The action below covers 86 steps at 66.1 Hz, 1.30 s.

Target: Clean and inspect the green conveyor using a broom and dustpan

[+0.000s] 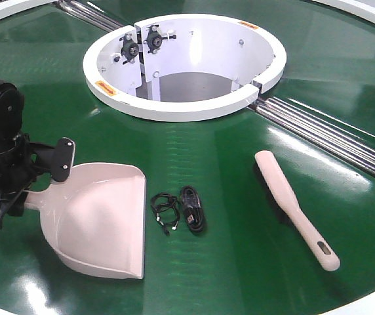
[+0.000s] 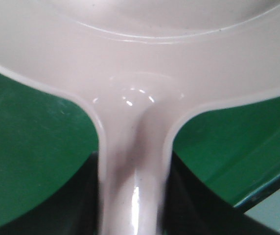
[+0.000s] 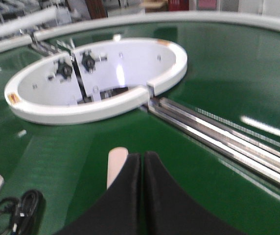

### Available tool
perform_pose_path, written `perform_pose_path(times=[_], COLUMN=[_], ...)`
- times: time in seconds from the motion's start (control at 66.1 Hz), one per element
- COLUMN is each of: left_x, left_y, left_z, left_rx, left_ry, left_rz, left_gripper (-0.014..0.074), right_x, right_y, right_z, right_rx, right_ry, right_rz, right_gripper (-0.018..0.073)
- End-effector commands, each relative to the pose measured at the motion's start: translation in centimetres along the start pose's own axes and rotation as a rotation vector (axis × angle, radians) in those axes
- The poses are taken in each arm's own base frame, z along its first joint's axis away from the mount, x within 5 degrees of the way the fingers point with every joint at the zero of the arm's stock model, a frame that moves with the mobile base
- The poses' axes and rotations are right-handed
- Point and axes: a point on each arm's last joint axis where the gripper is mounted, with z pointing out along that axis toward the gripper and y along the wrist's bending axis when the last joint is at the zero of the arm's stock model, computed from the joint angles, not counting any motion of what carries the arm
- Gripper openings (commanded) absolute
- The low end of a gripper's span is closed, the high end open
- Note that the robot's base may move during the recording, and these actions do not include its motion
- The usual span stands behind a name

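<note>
The pink broom needs to sweep the cables into the dustpan (image 1: 102, 223), so my right gripper will grab it by its handle (image 1: 311, 235) next.
The pale pink dustpan (image 1: 102, 223) lies on the green conveyor (image 1: 240, 269) at the left, its mouth toward the right. My left gripper (image 1: 16, 191) is shut on its handle. In the left wrist view the handle (image 2: 132, 186) fills the space between the dark fingers. The pink broom (image 1: 292, 205) lies flat at the right, handle toward the front. My right gripper (image 3: 142, 155) is shut and empty. It hovers over the belt, with the broom's end (image 3: 116, 164) showing just behind its left finger. The right gripper is out of the front view.
A bundle of black cables (image 1: 182, 210) lies between dustpan and broom. The white central ring (image 1: 187, 105) rises behind them, and silver rails (image 1: 335, 139) run from it to the right. The white outer rim (image 3: 179, 18) curves along the far side.
</note>
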Motion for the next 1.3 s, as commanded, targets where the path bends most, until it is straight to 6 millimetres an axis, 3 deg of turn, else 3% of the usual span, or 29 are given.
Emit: perform_pose_path(times=[0.0, 0.106, 0.212, 0.469, 0.56, 0.711, 0.892, 1.285], left_x=[0.2, 0.2, 0.2, 0.2, 0.2, 0.2, 0.2, 0.2], left_y=[-0.1, -0.1, -0.1, -0.1, -0.1, -0.1, -0.1, -0.1], left_z=[-2.2, -2.2, -2.2, -2.2, -2.2, -2.2, -2.2, -2.2], left_rx=[-0.06, -0.06, -0.06, -0.06, -0.06, -0.06, -0.06, -0.06], left_ry=[-0.021, -0.021, -0.021, -0.021, -0.021, -0.021, -0.021, -0.021], left_rz=[-0.011, -0.011, -0.011, -0.011, -0.011, -0.011, -0.011, -0.011], left_gripper=[-0.0008, -0.0008, -0.0008, -0.0008, -0.0008, -0.0008, -0.0008, -0.0008], right_x=[-1.5, -1.9, -3.0, -6.3, -7.1, -7.3, -6.1, -0.5], right_y=[0.0, 0.1, 0.2, 1.0, 1.5, 2.3, 4.5, 5.1], right_z=[0.8, 1.5, 2.3, 5.5, 7.1, 9.7, 12.5, 18.7], right_rx=[0.005, 0.009, 0.013, -0.037, -0.075, -0.127, -0.127, -0.06], right_ry=[-0.05, 0.025, 0.158, 0.353, 0.393, 0.517, 0.658, 1.023], right_rz=[-0.015, -0.011, -0.058, -0.116, -0.096, -0.093, -0.137, -0.223], right_gripper=[-0.0006, 0.0018, 0.0106, 0.0539, 0.0615, 0.0606, 0.0585, 0.0585])
